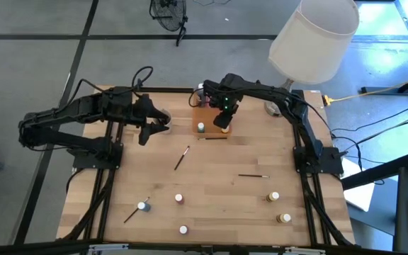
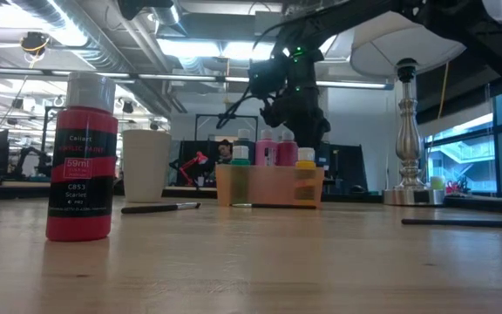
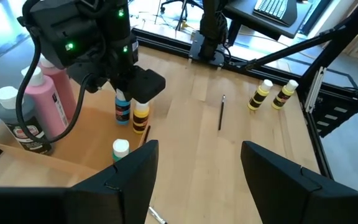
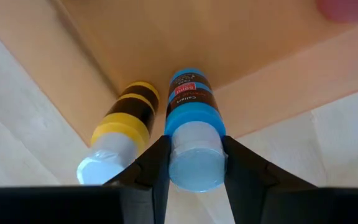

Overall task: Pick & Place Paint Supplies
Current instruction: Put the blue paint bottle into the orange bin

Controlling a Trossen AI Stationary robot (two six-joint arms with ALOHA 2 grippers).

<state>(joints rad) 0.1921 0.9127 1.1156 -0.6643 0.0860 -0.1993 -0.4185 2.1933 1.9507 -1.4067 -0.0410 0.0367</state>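
I need to open my right gripper now. The blue pot's base [image 4: 188, 74] touches the tray's bottom beside the yellow pot [image 4: 120, 134], and the blue pot would stay there.
A translucent orange tray [image 1: 205, 113] stands at the table's far middle. It holds a pink squeeze bottle [image 3: 55, 99], a dark one [image 3: 17, 121], a teal pot [image 3: 120, 148] and a yellow pot [image 3: 140, 118]. My right gripper [image 1: 223, 122] points down over the tray's right part, shut on a blue paint pot [image 3: 122, 109]. Loose pots [image 1: 179, 199] [image 1: 273, 196] and thin brushes [image 1: 181, 157] [image 1: 253, 176] lie on the near table. Left of the tray, my left gripper [image 3: 197, 158] hangs open above the table with nothing between its fingers. My right gripper pinches the blue pot's white cap [image 4: 194, 158] between its two fingers [image 4: 157, 165], from above, pointing down. The pot hangs upright below the fingers over the tray floor, close beside the yellow pot [image 4: 120, 134]. Whether its base touches the floor cannot be told.
A pale cup [image 2: 146, 166] stands left of the tray, near my left gripper. A table lamp [image 2: 405, 131] stands at the far right corner. A red pot [image 2: 81, 157] stands close to the low camera. Bare wood lies between the tray and the loose pots.
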